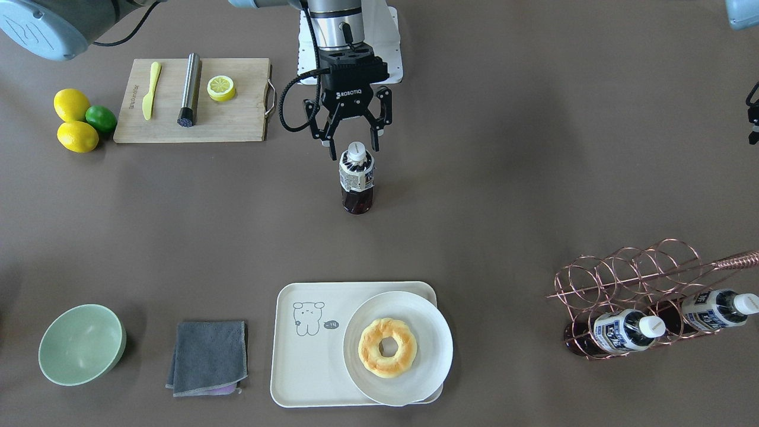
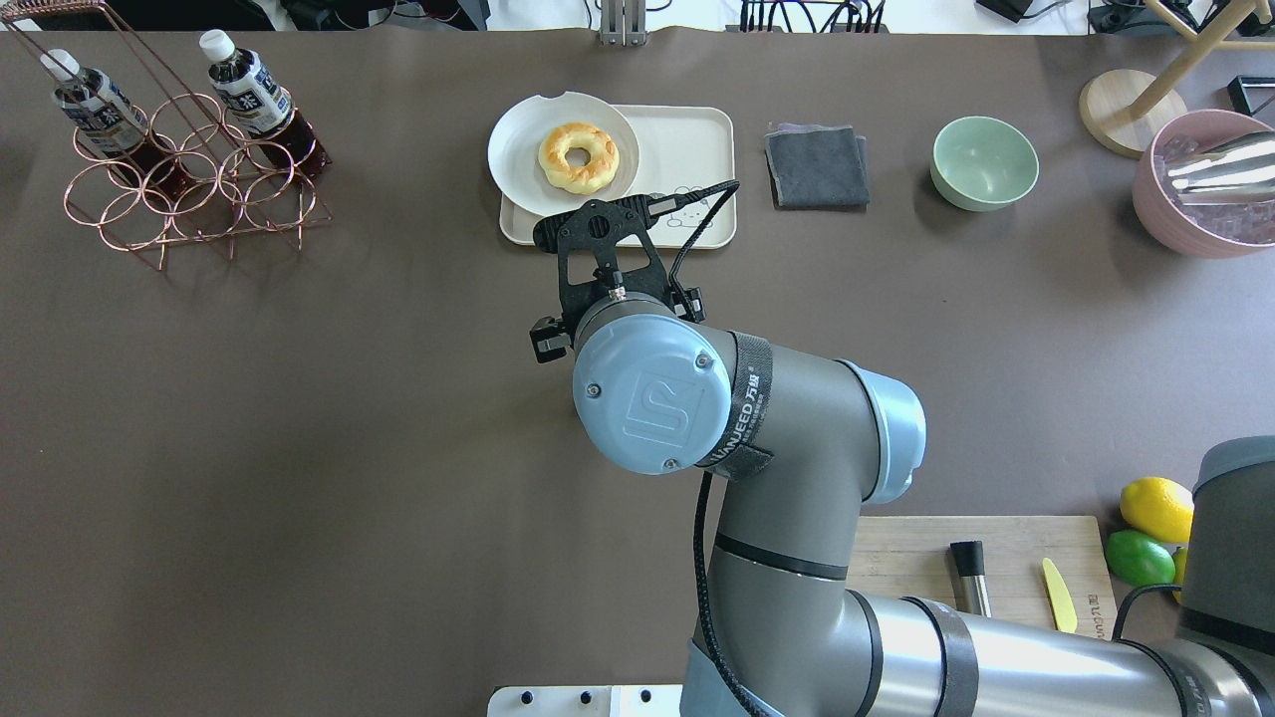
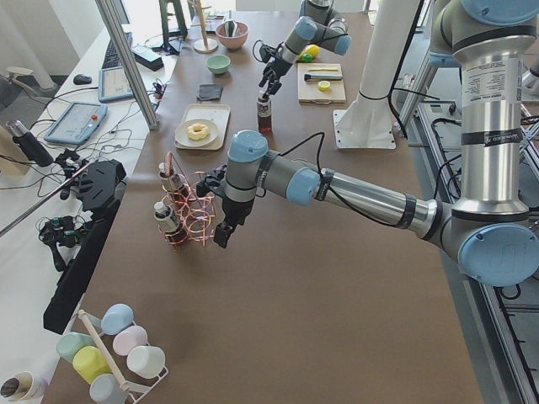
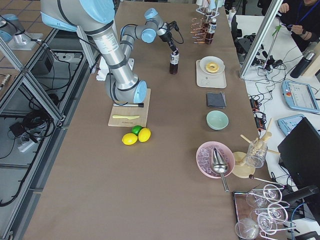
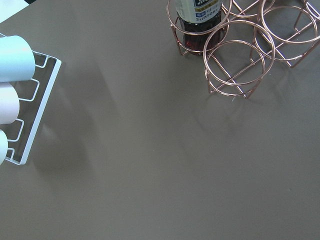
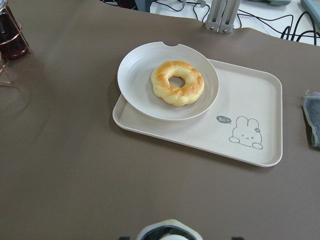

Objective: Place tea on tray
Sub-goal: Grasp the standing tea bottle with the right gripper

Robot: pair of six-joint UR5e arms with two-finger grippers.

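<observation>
My right gripper will next grab the tea bottle by its white cap (image 1: 356, 150), so that the bottle's base stays free to stand on the cream tray (image 1: 308, 356).
The tea bottle (image 1: 357, 178) stands upright on the bare table, mid-table, well short of the tray; it has a white cap, a white-and-blue label and dark liquid. My right gripper (image 1: 354, 151) hangs open over it, one finger on each side of the cap, with gaps showing. The cap shows at the bottom of the right wrist view (image 6: 170, 231). The cream tray (image 1: 308, 356) with the line drawing lies beyond, also in the right wrist view (image 6: 250, 100). My left gripper (image 3: 221, 236) hovers beside the copper rack (image 1: 640, 279); I cannot tell whether it is open or shut.
A white plate (image 1: 436, 332) with a doughnut (image 1: 387, 347) covers one half of the tray. Two alike bottles (image 1: 622, 332) stand upright in the rack. A grey cloth (image 1: 207, 356), a green bowl (image 1: 82, 344), and a cutting board (image 1: 237, 118) with tools sit around.
</observation>
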